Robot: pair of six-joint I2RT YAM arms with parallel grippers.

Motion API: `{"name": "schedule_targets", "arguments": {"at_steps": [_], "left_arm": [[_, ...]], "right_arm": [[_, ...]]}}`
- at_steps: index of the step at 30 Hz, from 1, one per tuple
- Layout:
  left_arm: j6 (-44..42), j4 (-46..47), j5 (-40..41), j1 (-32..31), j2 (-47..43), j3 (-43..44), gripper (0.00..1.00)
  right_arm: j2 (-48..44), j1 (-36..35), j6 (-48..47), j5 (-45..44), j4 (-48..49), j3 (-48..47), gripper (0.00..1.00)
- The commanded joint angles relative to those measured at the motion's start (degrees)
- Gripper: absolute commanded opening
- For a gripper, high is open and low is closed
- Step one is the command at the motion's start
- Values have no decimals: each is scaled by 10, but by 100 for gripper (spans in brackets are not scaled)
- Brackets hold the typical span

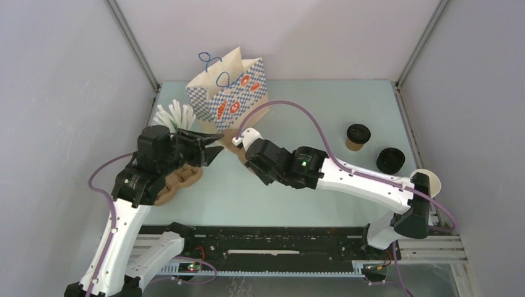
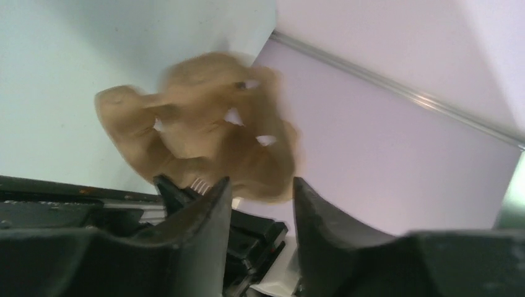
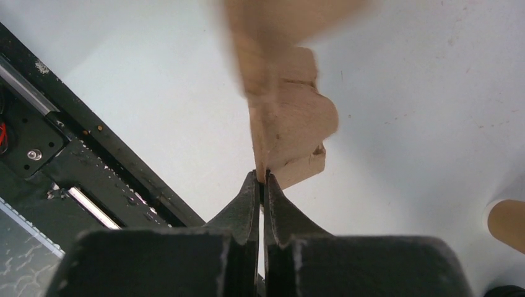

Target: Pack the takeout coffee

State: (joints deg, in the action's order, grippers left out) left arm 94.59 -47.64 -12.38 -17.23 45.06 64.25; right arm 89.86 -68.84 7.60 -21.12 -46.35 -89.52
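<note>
My left gripper should take hold of the checkered paper bag by its near blue handle (image 1: 223,73) next, so that the bag's opening stays free to take the coffee (image 1: 358,137).
The takeout coffee (image 1: 358,137), a small tan cup with a black lid, stands at the right of the table, away from both grippers. The checkered paper bag (image 1: 229,91) stands upright and open at the back. In front of it my right gripper (image 1: 240,147) is shut on the edge of a tan cardboard piece (image 3: 290,124), pinched thin between its fingertips (image 3: 255,185). My left gripper (image 1: 216,145) faces it from the left. Its jaws (image 2: 261,182) stand apart with nothing between them. A brown pulp cup carrier (image 2: 204,133) shows blurred beyond them.
A cup of white sticks (image 1: 174,116) stands left of the bag. More brown pulp carriers (image 1: 181,179) lie under the left arm. A loose black lid (image 1: 390,160) and a lidless paper cup (image 1: 428,179) sit at the right edge. Walls close in on three sides.
</note>
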Motion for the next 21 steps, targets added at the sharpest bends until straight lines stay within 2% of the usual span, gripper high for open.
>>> {"name": "schedule_targets", "arguments": {"at_steps": [1,2,4,6,9,13,17,21], "left_arm": [[-105,43,-12,2,8,43,68],[-152,35,6,3,15,64,84],[-269,13,38,5,37,125,99],[-389,-4,69,4,63,186,100],[-580,7,75,4,108,232,100],[-751,10,119,4,177,267,100],[-856,74,140,3,248,270,98],[-866,120,167,4,331,315,97]], "right_arm": [[-56,6,28,-17,10,20,0],[-76,10,37,-15,5,34,0],[-115,23,57,-6,-11,63,0],[-162,45,79,7,-30,91,0],[-230,101,110,48,-57,124,0],[-302,191,115,125,-86,132,0],[-347,268,112,201,-109,132,0],[-368,310,109,260,-122,143,0]]}}
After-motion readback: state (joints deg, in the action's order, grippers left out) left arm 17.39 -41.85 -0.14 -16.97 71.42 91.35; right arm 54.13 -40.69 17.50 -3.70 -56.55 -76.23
